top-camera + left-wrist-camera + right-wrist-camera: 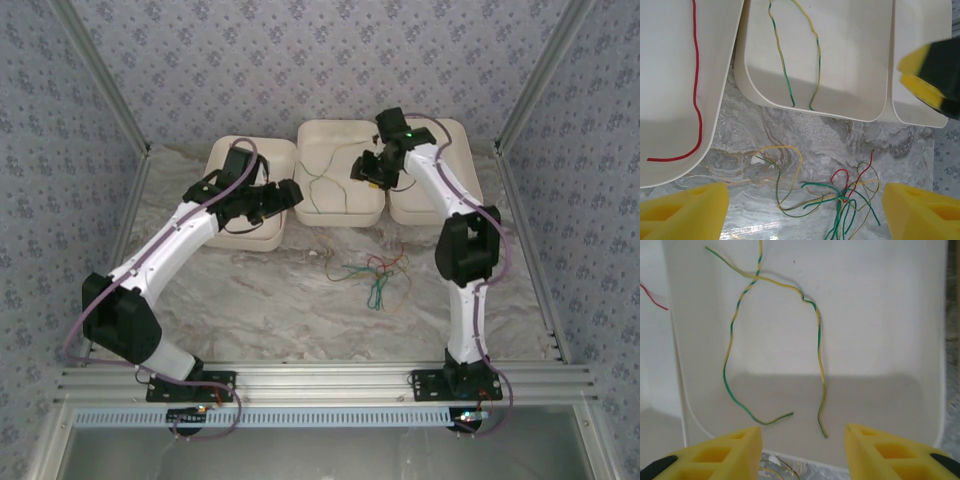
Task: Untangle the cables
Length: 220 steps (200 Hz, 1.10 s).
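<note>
The green cable has bunched parts. My right gripper will next pick it up by them and leave the red and yellow cables free, to untangle the cables.
A tangle of thin red, green and yellow cables [375,275] lies on the marble table in front of the trays, and it is well off to the front right of my left gripper [805,215]. That gripper hangs open above the table with nothing between its yellow fingers [682,210]. A red cable [697,100] lies in the left tray [268,232]. A green-and-yellow cable [775,340] lies in the middle tray [345,135]. My right gripper [802,450] hovers open over that tray's near edge, holding nothing.
A third white tray [462,140] sits at the back right, partly under my right arm [465,245]. Aluminium frame rails [330,380] bound the near edge, and patterned walls enclose the sides and back. Bare marble lies left of the tangle.
</note>
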{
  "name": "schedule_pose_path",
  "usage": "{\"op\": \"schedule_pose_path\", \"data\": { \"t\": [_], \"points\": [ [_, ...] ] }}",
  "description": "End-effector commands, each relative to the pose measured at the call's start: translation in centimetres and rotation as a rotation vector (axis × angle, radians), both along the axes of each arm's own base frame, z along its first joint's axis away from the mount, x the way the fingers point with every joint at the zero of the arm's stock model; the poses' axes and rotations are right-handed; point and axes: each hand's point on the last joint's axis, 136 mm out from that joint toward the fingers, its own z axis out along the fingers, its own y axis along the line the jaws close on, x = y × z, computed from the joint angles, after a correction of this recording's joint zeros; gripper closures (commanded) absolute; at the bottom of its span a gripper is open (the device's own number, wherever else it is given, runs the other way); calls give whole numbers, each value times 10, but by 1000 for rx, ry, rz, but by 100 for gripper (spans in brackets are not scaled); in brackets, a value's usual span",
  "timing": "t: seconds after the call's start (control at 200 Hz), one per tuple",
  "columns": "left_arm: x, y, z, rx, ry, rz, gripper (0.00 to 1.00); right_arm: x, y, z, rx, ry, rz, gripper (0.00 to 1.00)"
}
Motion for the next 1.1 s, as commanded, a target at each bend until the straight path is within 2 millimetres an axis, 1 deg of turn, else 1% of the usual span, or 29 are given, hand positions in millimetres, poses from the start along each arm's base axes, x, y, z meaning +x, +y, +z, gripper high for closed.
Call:
{"op": "schedule_pose_path", "data": {
  "t": [0.0,0.08,0.13,0.17,0.185,0.21,0.25,0.33,0.345,0.355,0.37,0.45,0.51,0.56,0.6,0.685,0.739,0.814,0.899,0.969,1.049,1.094],
  "points": [
    [-5,-6,-4,-4,34,-12,21,-32,-16,20,-66,-39,-7,55],
    [-12,-10,-13,1,55,-24,22,-62,-23,18,-81,-37,-24,55],
    [-18,-13,-19,4,71,-39,24,-86,-30,7,-85,-7,-47,56],
    [-24,-17,-26,2,85,-56,25,-105,-37,2,-76,11,-70,56],
    [-26,-19,-28,1,88,-62,25,-111,-39,4,-69,9,-77,56],
    [-30,-21,-32,3,95,-73,26,-124,-42,-5,-69,29,-82,56],
    [-37,-26,-39,10,107,-97,27,-143,-47,-12,-68,50,-87,56],
    [-52,-36,-53,26,127,-157,30,-179,-63,-30,-113,140,-113,55],
    [-54,-38,-56,31,133,-168,30,-184,-66,-29,-113,150,-124,55],
    [-56,-40,-58,34,137,-176,30,-193,-69,-37,-122,180,-127,55],
    [-59,-42,-62,38,144,-188,30,-200,-71,-41,-120,203,-138,54],
    [-71,-52,-80,64,183,-238,31,-227,-76,-51,-75,283,-200,53],
    [-78,-60,-94,79,208,-265,29,-240,-78,-57,-27,330,-258,50],
    [-81,-68,-104,82,225,-277,27,-244,-75,-62,23,355,-304,48],
    [-82,-74,-112,75,242,-280,26,-241,-70,-66,75,355,-330,47],
    [-79,-88,-122,19,264,-268,24,-234,-60,-77,161,379,-381,47],
    [-77,-97,-127,-13,276,-262,24,-226,-56,-78,199,370,-403,47],
    [-75,-109,-132,-35,294,-268,24,-219,-57,-79,212,370,-431,47],
    [-74,-123,-134,-44,299,-289,24,-218,-61,-87,219,404,-458,47],
    [-77,-133,-136,-39,299,-309,24,-216,-63,-94,236,423,-478,52],
    [-79,-142,-137,-33,299,-328,25,-213,-65,-96,253,435,-497,61],
    [-81,-146,-138,-29,299,-337,25,-211,-65,-97,265,440,-500,63]
  ]
}}
